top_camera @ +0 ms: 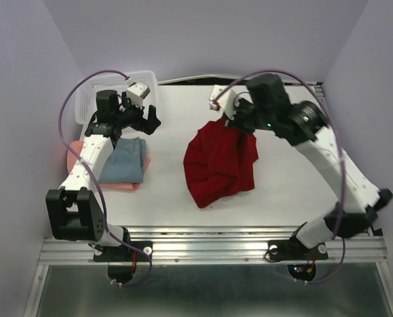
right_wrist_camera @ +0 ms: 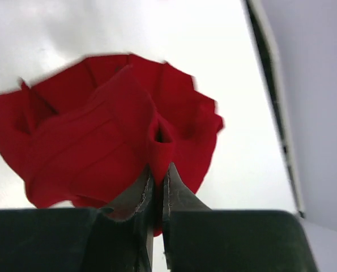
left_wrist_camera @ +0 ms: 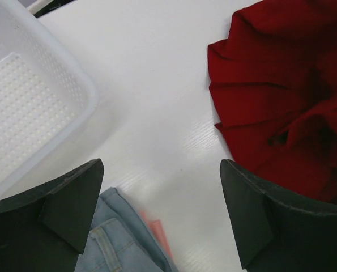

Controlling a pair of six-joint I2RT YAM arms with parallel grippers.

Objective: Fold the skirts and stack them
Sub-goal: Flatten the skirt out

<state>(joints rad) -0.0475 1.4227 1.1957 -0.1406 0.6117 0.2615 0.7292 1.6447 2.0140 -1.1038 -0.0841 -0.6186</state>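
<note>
The red skirt's upper edge (top_camera: 199, 135) (left_wrist_camera: 221, 56) is next for my left gripper to grab, away from my right gripper's pinch, so that the skirt can be spread for folding.
The dark red pleated skirt (top_camera: 219, 162) lies bunched in the middle of the table, its upper edge lifted. My right gripper (top_camera: 232, 125) is shut on a fold of that red skirt (right_wrist_camera: 160, 144), the cloth pinched between the fingertips (right_wrist_camera: 157, 175). At the left, the blue-grey skirt (top_camera: 125, 160) lies folded on top of the salmon-pink skirt (top_camera: 77, 157). My left gripper (top_camera: 145, 117) hangs open just above and beyond this pile, with nothing between its fingers (left_wrist_camera: 72, 198). In the left wrist view the blue-grey skirt (left_wrist_camera: 120, 243) and a strip of the pink skirt (left_wrist_camera: 160, 235) show below the jaws.
A white plastic mesh basket (top_camera: 104, 92) stands at the back left, right behind the left gripper; its rim (left_wrist_camera: 72, 73) shows in the left wrist view. A metal rail (top_camera: 216, 241) runs along the near table edge.
</note>
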